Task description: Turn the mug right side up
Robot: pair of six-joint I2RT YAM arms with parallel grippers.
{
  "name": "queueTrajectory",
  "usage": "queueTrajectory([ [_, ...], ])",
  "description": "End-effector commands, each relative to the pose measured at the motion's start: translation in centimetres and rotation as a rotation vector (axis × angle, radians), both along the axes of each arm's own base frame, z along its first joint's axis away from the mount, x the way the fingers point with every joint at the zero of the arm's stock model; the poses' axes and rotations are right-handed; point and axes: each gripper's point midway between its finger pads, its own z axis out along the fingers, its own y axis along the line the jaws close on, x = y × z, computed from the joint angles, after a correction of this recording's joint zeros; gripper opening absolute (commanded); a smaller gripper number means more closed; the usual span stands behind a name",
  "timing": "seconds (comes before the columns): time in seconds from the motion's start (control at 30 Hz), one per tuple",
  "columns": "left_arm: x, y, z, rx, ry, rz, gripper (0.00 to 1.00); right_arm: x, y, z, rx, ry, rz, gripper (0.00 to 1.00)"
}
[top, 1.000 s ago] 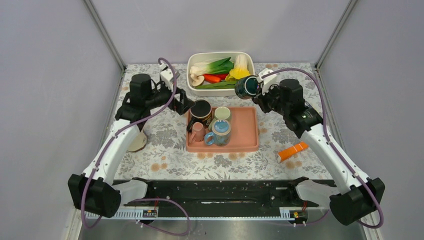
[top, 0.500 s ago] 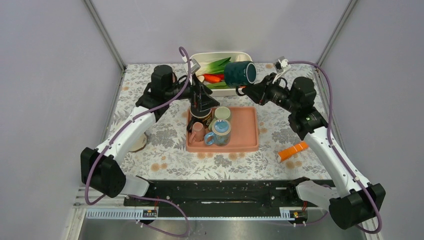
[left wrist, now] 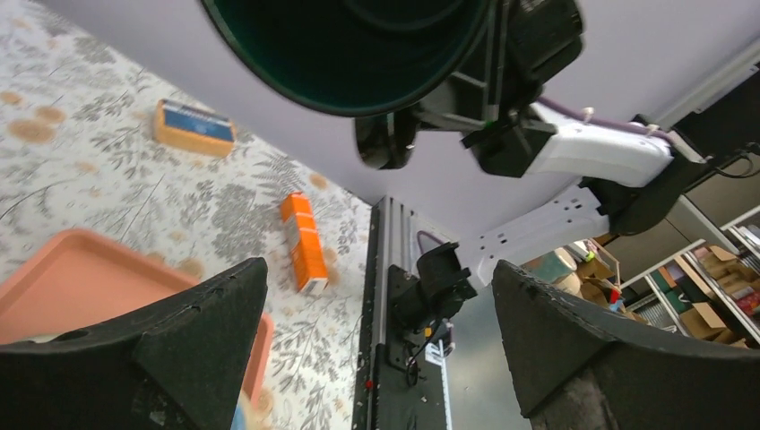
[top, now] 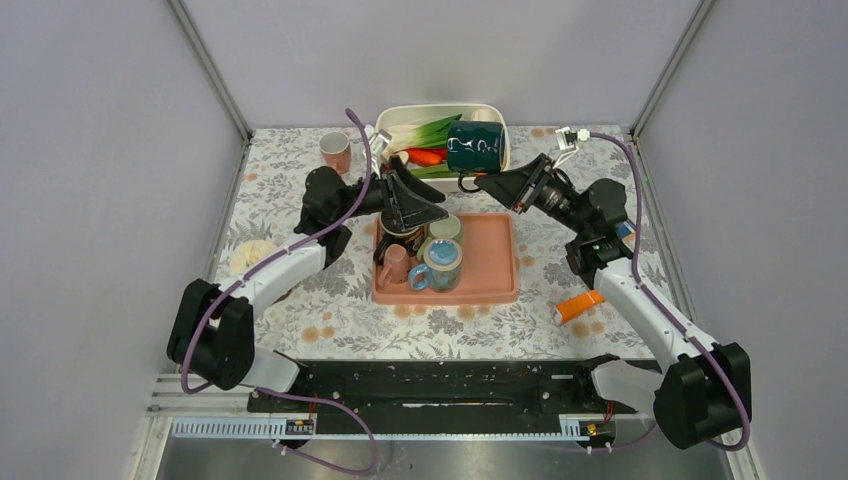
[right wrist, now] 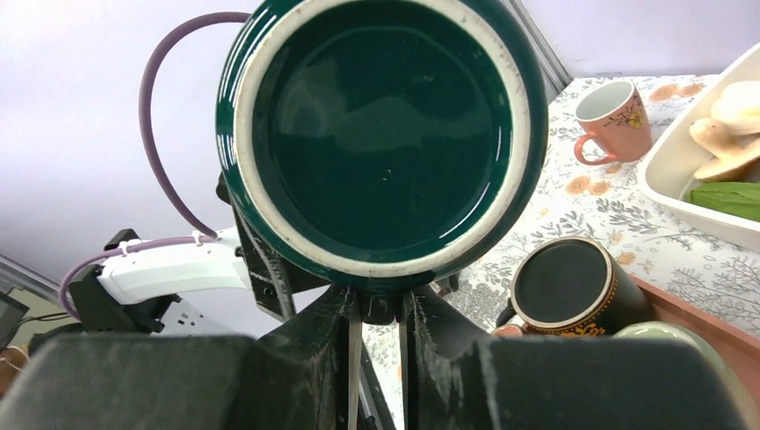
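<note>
Next, my left gripper grabs the dark green mug's handle (top: 466,182) (left wrist: 386,143) from the side of the mug's opening, to allow setting the mug upright on its base.
My right gripper (top: 478,183) is shut on the handle of a dark green mug (top: 475,147) and holds it in the air over the white bin's near edge. The mug lies on its side. In the right wrist view its base (right wrist: 381,134) faces the camera, and the jaws (right wrist: 381,309) pinch the handle beneath it. My left gripper (top: 425,205) is wide open and empty, just left of and below the mug. In the left wrist view the mug's open mouth (left wrist: 349,45) is above my spread fingers (left wrist: 134,358).
A pink tray (top: 490,275) holds an upside-down black mug (top: 398,222), a small pink cup (top: 397,262), a blue mug (top: 440,262) and a green cup (top: 445,226). A white bin (top: 440,110) holds vegetables. A pink cup (top: 336,150) stands back left. An orange box (top: 585,303) lies right.
My right gripper has lifted the green mug up and left and turned it onto its side. My left arm has swung right, its open gripper now close under the mug.
</note>
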Motion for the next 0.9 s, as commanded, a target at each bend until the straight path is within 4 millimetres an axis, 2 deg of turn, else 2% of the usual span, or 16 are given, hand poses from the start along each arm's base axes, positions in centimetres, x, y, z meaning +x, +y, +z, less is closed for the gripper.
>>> queueTrajectory([
  [0.0, -1.5, -0.6, 3.2, -0.099, -0.085, -0.039, 0.99, -1.6, -0.5, 4.6, 0.116, -0.173, 0.023, 0.0],
  [0.23, -1.8, -1.2, 3.0, -0.106, -0.069, -0.058, 0.99, -1.4, -0.1, 3.5, 0.137, -0.152, 0.042, 0.0],
  [0.43, -1.8, -1.4, 2.8, -0.109, -0.056, -0.064, 0.99, -2.0, 1.4, 2.5, 0.126, -0.147, 0.089, 0.0],
  [0.87, -2.2, -1.5, 3.3, -0.149, -0.04, -0.092, 0.95, -1.4, 3.7, 0.0, 0.121, -0.114, 0.138, 0.0],
])
